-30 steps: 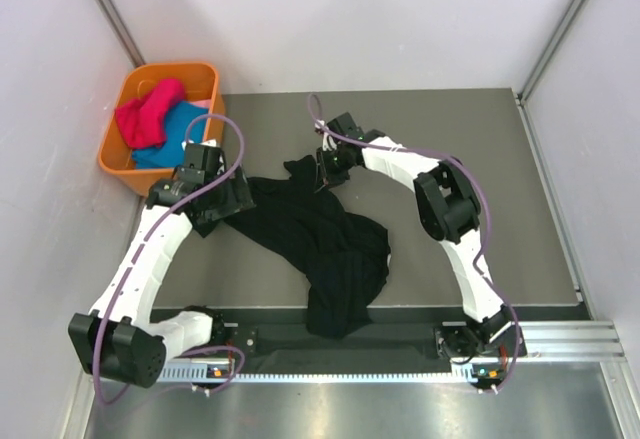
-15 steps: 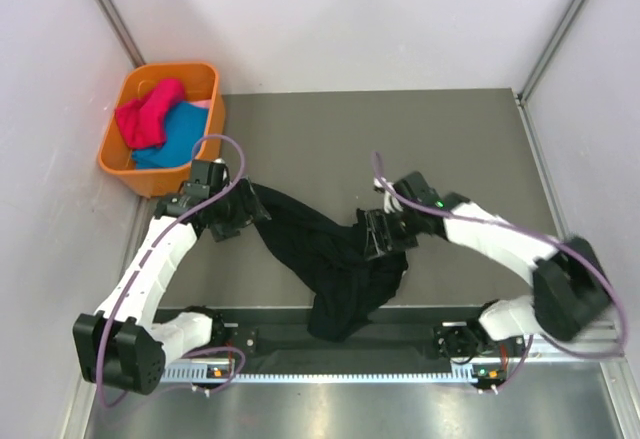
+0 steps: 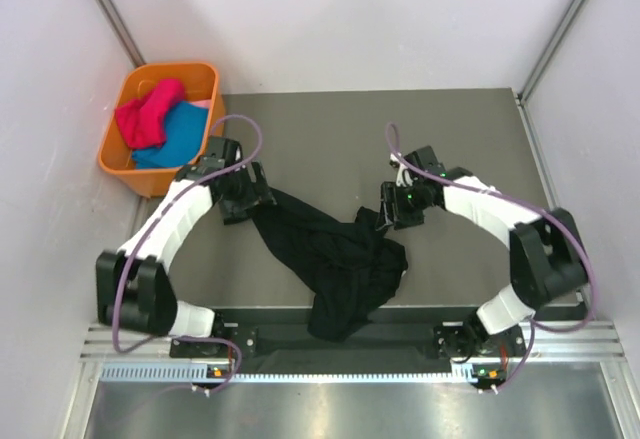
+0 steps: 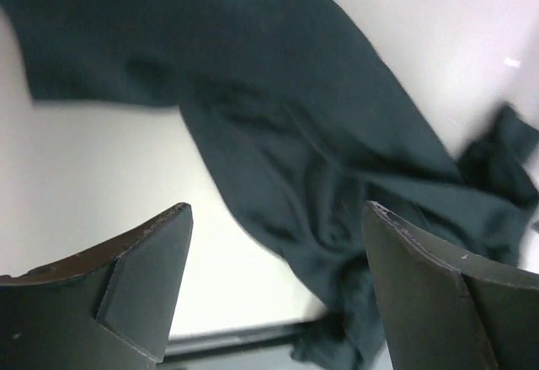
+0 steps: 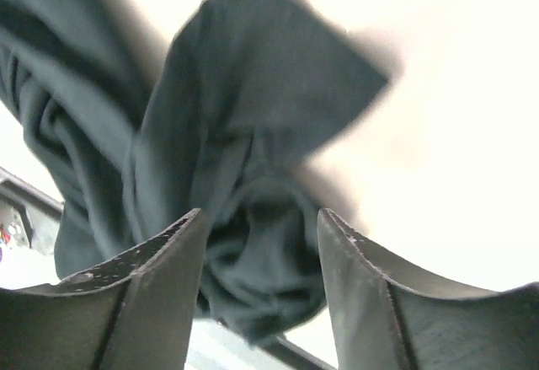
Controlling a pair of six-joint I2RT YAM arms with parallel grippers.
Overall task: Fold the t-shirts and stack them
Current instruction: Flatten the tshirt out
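Observation:
I need to spread the black t-shirt for folding, so my left gripper should next grab the black t-shirt's end nearest the basket (image 4: 104, 48), opposite my right gripper.
The black t-shirt (image 3: 330, 254) lies crumpled in the middle of the table, with one end hanging over the near edge. My left gripper (image 3: 250, 202) hovers open over its far-left end; the left wrist view has the dark cloth (image 4: 312, 151) below the wide-apart left gripper (image 4: 276, 208), untouched. My right gripper (image 3: 387, 214) is open just above the shirt's right edge. In the right wrist view a bunched fold (image 5: 244, 134) lies under the right gripper (image 5: 261, 212), not pinched. A pink t-shirt (image 3: 148, 114) and a teal one (image 3: 175, 144) lie in the basket.
The orange basket (image 3: 115, 164) stands at the table's far-left corner, just behind the left arm. Grey walls close in both sides and the back. A metal rail (image 3: 350, 344) runs along the near edge between the arm bases.
The right gripper swung from the shirt's far edge to its right side, opened and let the cloth go, then drew back a little. The left arm reached farther out. The shirt is bunched narrower.

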